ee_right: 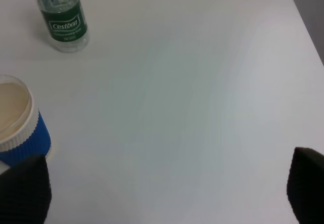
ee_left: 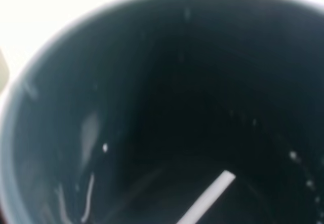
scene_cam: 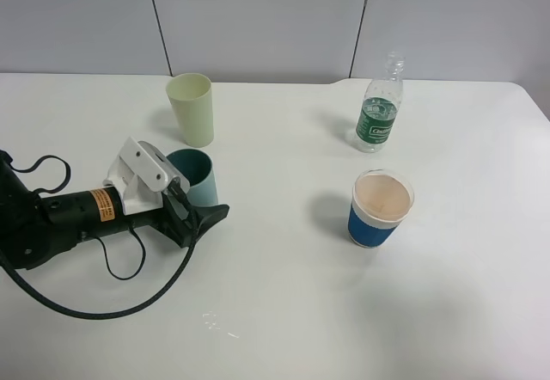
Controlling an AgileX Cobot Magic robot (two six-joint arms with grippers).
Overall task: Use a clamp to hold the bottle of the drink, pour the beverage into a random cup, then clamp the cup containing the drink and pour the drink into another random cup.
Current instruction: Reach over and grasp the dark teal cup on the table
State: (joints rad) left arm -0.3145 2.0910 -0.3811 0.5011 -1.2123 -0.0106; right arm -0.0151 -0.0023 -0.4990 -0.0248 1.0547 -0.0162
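My left gripper should next grip the teal cup by its outer side (scene_cam: 205,193). That keeps the teal cup's rim free to pour into the pale yellow-green tumbler (scene_cam: 191,107).
The teal cup (scene_cam: 196,172) stands upright at the left of the table. My left gripper (scene_cam: 203,201) lies low against it with its jaws wide open. One dark finger (scene_cam: 209,215) shows in front of the cup and the other is hidden behind it. The cup's dark inside (ee_left: 167,107) fills the left wrist view, with a pale streak near the bottom. The pale yellow-green tumbler (scene_cam: 191,107) stands just behind. The bottle (scene_cam: 378,115) (ee_right: 63,17) stands upright at the back right. My right gripper (ee_right: 164,193) is open over bare table and out of the high view.
A blue cup with a white rim (scene_cam: 381,209) (ee_right: 19,127) holds a tan drink right of the middle. The left arm's black cable (scene_cam: 112,307) loops over the near table. A few small drops (scene_cam: 215,321) lie near the front edge.
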